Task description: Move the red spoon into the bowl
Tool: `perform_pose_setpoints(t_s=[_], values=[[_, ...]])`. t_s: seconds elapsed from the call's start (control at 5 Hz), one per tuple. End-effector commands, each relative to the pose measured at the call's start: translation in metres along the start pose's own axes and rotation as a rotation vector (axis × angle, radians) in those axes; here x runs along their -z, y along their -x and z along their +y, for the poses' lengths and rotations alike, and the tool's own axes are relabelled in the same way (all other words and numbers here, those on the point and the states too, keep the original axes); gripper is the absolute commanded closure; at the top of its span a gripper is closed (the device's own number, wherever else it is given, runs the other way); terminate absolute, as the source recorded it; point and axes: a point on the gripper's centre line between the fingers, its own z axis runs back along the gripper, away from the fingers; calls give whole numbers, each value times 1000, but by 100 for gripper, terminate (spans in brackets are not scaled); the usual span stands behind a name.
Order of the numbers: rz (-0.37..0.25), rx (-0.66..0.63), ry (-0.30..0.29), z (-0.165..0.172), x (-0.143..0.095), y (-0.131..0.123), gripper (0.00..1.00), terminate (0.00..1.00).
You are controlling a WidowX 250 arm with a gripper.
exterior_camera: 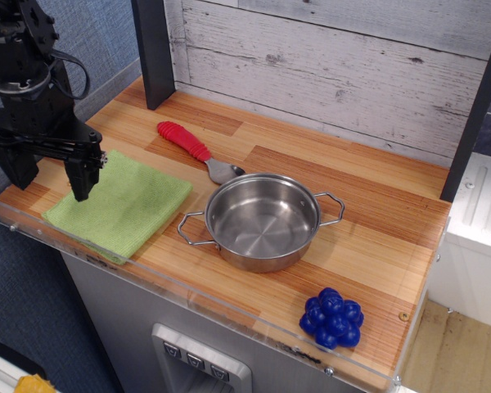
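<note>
My gripper grips the red spoon by its ribbed red handle [183, 140] next, to move the spoon into the bowl.
The red spoon [186, 143] lies flat on the wooden counter, its ribbed red handle pointing to the back left and its silver end touching or almost touching the far rim of the bowl [229, 246]. The bowl is a shiny steel pan with two wire loop handles, standing upright and empty in the middle of the counter. My gripper [49, 176] is black, at the far left above the left end of a green cloth, well to the left of the spoon. Its two fingers [83, 176] hang down wide apart with nothing between them.
A green cloth [123, 205] lies flat at the front left. A blue toy grape cluster [331, 318] sits at the front right corner. A black post [155, 53] stands at the back left, and a grey plank wall runs behind. A clear plastic lip edges the counter's front.
</note>
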Motion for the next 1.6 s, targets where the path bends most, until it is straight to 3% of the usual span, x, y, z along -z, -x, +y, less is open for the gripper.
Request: perform_pose_setpoints(t_s=[0.0,0.6,0.8,1.0,1.2,1.4], values=[[0,0,0,0,0,0,0,0],[8,-52,-26,-8,-14,-17,0,0],[-37,-152,-30,-19,-21,-40,0,0],[-11,-367,-38,-28,-20,-61,0,0],[-26,-523,73,-39,-19,-80,0,0],[-55,-618,5,-51,-13,-97,0,0]])
